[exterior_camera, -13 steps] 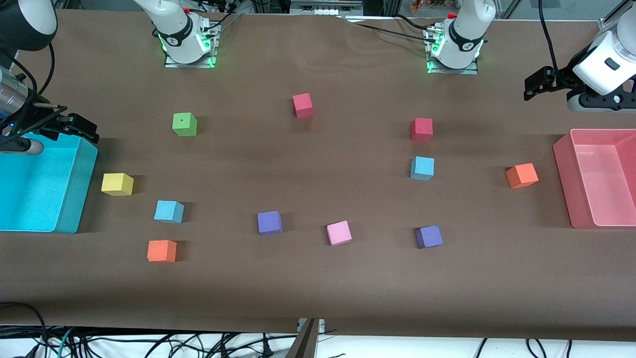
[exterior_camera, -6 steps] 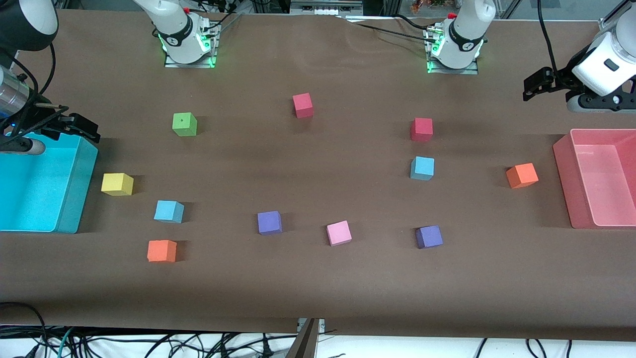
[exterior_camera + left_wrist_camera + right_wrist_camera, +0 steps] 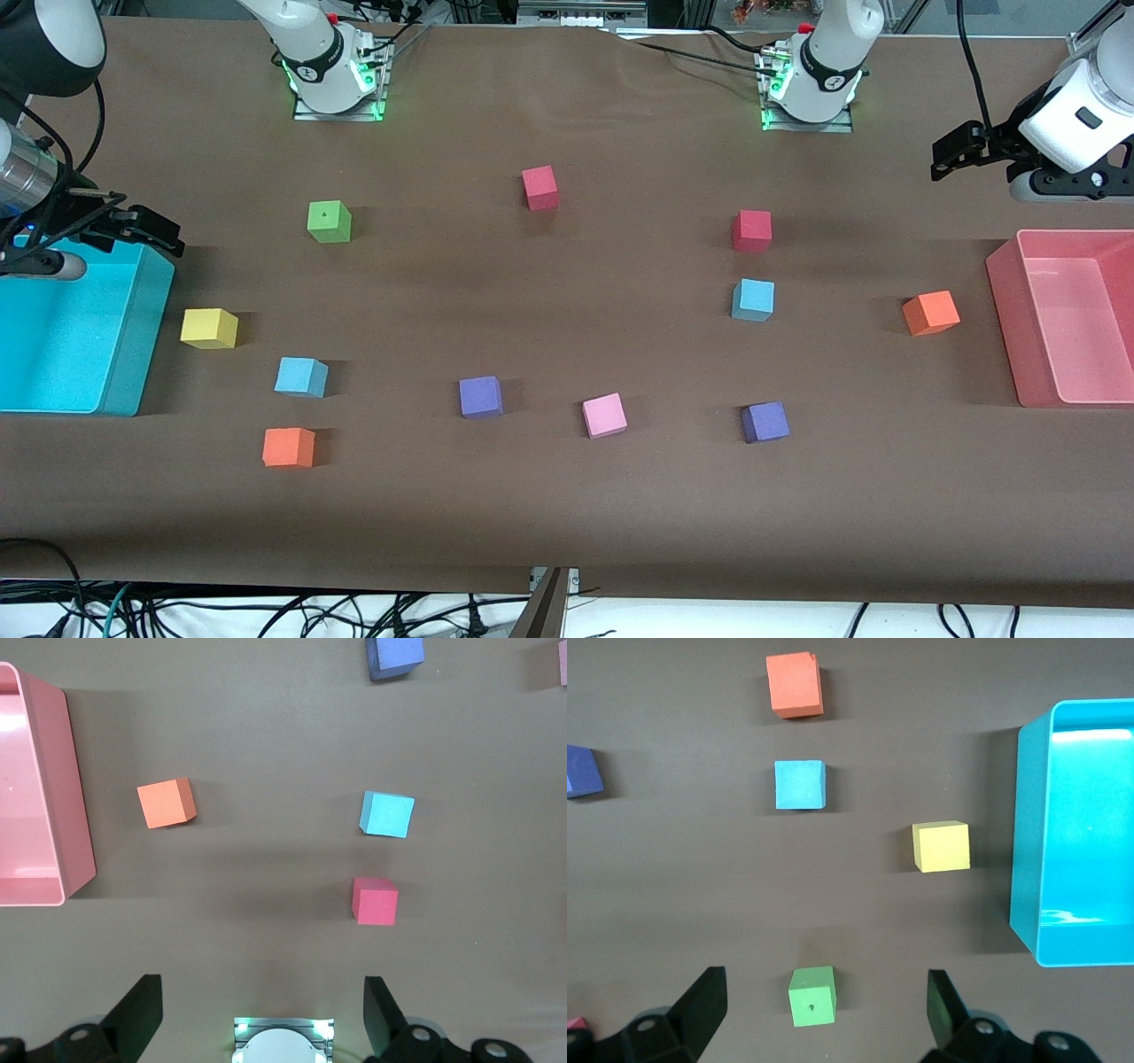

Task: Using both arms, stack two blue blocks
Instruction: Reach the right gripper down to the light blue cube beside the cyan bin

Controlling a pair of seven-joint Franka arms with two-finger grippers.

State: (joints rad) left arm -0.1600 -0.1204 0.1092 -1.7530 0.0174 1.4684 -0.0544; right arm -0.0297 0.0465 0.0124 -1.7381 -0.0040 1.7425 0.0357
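Observation:
I should next grab the block beside the yellow cube by its opposite sides with my right gripper, to stack the sky-blue blocks.
One sky-blue block (image 3: 300,377) lies toward the right arm's end, between a yellow cube and an orange cube; it also shows in the right wrist view (image 3: 800,784). The other sky-blue block (image 3: 753,299) lies toward the left arm's end, just nearer the front camera than a red cube; it also shows in the left wrist view (image 3: 386,814). My right gripper (image 3: 146,229) is open and empty, high over the table beside the cyan bin. My left gripper (image 3: 957,152) is open and empty, high over the table beside the pink bin. Both are far from the blocks.
A cyan bin (image 3: 133,354) stands at the right arm's end, a pink bin (image 3: 1010,319) at the left arm's end. Loose cubes: green (image 3: 329,221), yellow (image 3: 209,328), two orange (image 3: 288,447) (image 3: 930,313), two red (image 3: 539,188) (image 3: 751,230), two purple (image 3: 480,396) (image 3: 765,422), pink (image 3: 604,415).
Both grippers have drifted very slightly; the right gripper edged toward the table's middle. No block has moved.

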